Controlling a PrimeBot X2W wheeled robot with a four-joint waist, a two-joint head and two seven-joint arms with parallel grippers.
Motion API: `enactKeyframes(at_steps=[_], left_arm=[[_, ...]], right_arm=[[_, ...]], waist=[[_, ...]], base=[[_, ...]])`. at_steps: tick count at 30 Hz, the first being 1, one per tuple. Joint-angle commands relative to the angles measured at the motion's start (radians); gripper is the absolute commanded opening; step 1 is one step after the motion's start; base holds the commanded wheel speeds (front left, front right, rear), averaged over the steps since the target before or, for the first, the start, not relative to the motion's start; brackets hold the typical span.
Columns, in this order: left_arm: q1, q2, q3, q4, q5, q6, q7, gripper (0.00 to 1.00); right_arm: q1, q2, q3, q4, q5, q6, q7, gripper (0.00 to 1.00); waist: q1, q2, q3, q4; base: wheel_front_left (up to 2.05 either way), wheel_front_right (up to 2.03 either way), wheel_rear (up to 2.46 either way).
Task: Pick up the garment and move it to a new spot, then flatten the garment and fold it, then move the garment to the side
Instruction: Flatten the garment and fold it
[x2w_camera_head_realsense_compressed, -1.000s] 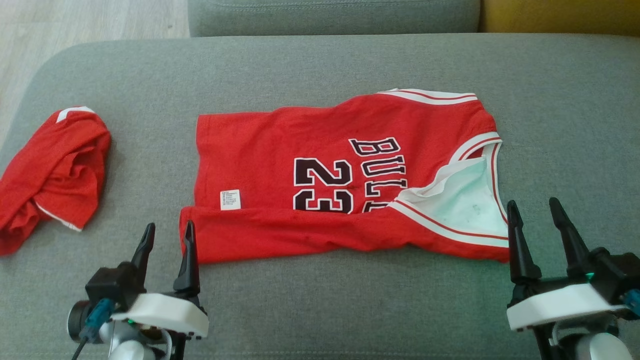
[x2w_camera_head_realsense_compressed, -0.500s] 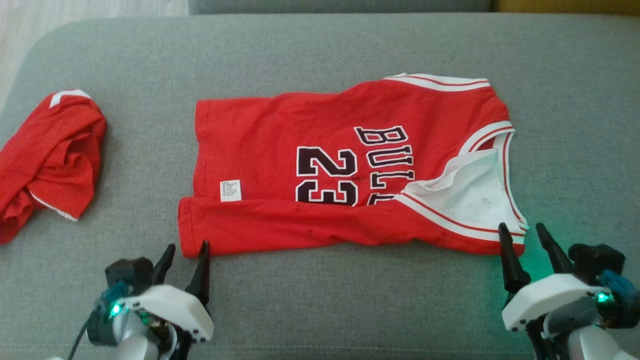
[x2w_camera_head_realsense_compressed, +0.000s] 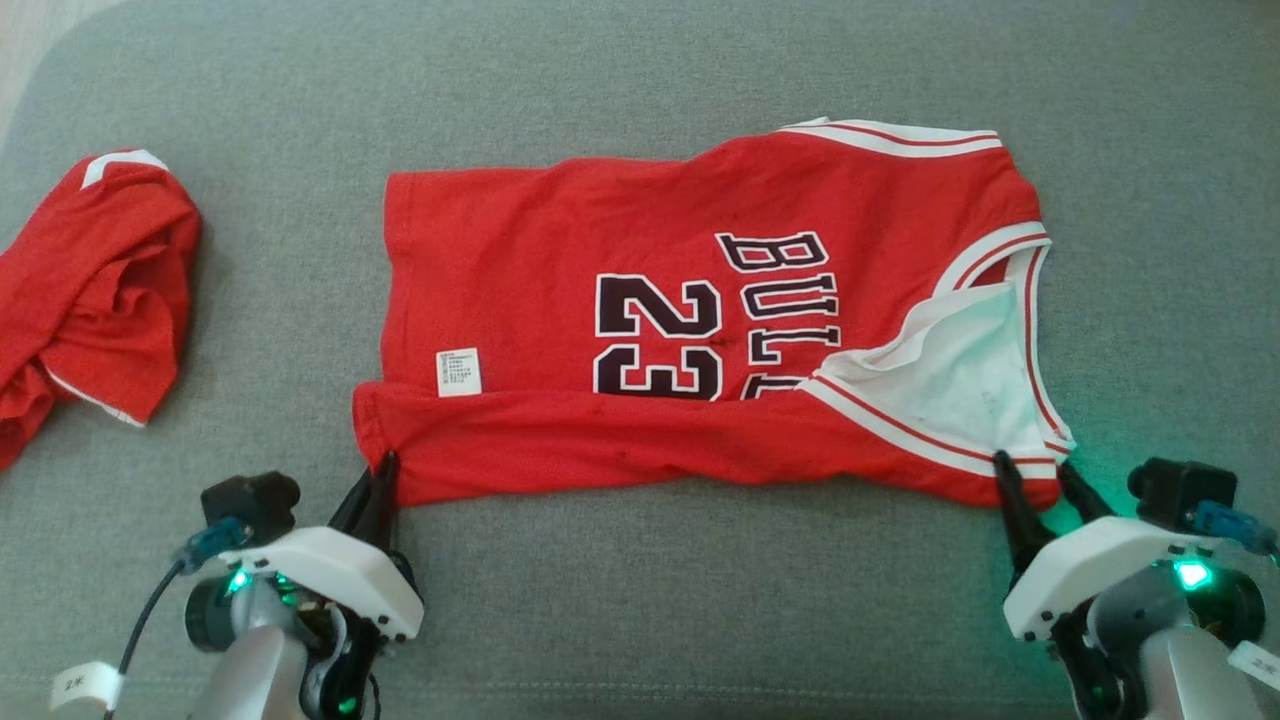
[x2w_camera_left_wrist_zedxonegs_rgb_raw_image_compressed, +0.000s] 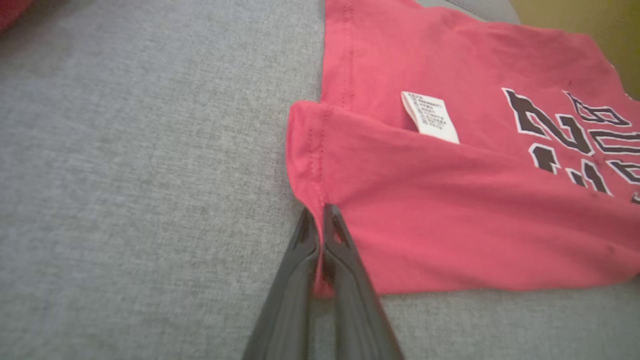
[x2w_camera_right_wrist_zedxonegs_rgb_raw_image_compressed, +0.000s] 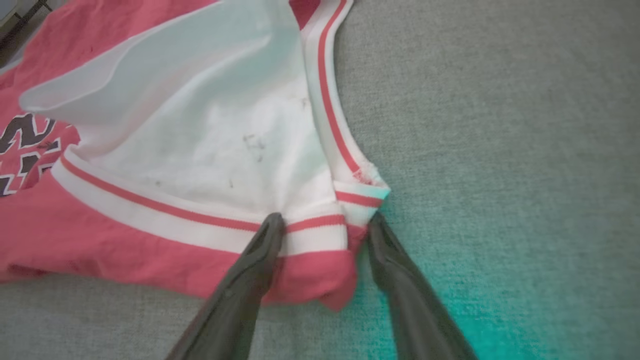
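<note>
I should flatten the jersey on the grey cushion, so next I should take it with my right gripper by its red-and-white striped shoulder strap (x2w_camera_head_realsense_compressed: 1039, 468).
The garment (x2w_camera_head_realsense_compressed: 650, 250) is a red sleeveless jersey with black "23" lettering, lying sideways on a grey sofa cushion (x2w_camera_head_realsense_compressed: 640, 600) with its near long edge folded over. My left gripper (x2w_camera_head_realsense_compressed: 385, 465) is shut on the jersey's near hem corner, and the left wrist view shows red cloth (x2w_camera_left_wrist_zedxonegs_rgb_raw_image_compressed: 450, 210) pinched between the closed left gripper (x2w_camera_left_wrist_zedxonegs_rgb_raw_image_compressed: 317, 212). My right gripper (x2w_camera_head_realsense_compressed: 1032, 468) stands open at the near shoulder corner. In the right wrist view the right gripper (x2w_camera_right_wrist_zedxonegs_rgb_raw_image_compressed: 325, 220) has one finger on each side of the white-and-red trim (x2w_camera_right_wrist_zedxonegs_rgb_raw_image_compressed: 200, 125).
A second red garment (x2w_camera_head_realsense_compressed: 90, 290) lies crumpled at the cushion's left end, well apart from the jersey. Bare grey cushion stretches along the front, between my two arms, and to the right of the jersey.
The camera has tilted down. Both grippers have moved down to the jersey's near edge. The left one has shut on the hem corner; the right one now straddles the shoulder corner.
</note>
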Motion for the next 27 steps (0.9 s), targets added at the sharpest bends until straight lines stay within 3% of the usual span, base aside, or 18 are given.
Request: enactKeyframes(at_steps=[1, 12, 27], left_arm=[[-0.014, 0.015, 0.013, -0.001, -0.002, -0.005, 0.000, 0.00], [0.023, 0.060, 0.025, -0.142, 0.005, 0.015, -0.042, 0.00], [0.222, 0.125, 0.055, -0.357, -0.028, 0.095, 0.102, 0.00]], right_arm=[[-0.011, -0.004, 0.025, -0.008, 0.015, 0.008, 0.014, 0.00], [0.048, -0.004, -0.009, -0.120, 0.077, 0.008, -0.024, 0.00], [0.251, -0.004, -0.023, -0.204, 0.173, 0.008, 0.005, 0.00]], waist=[[0.0000, -0.0001, 0.003, 0.000], [0.0000, -0.0001, -0.017, 0.012], [0.0000, -0.0001, -0.084, -0.016]], base=[[0.00, 0.00, 0.00], [0.00, 0.00, 0.00], [0.00, 0.00, 0.00]])
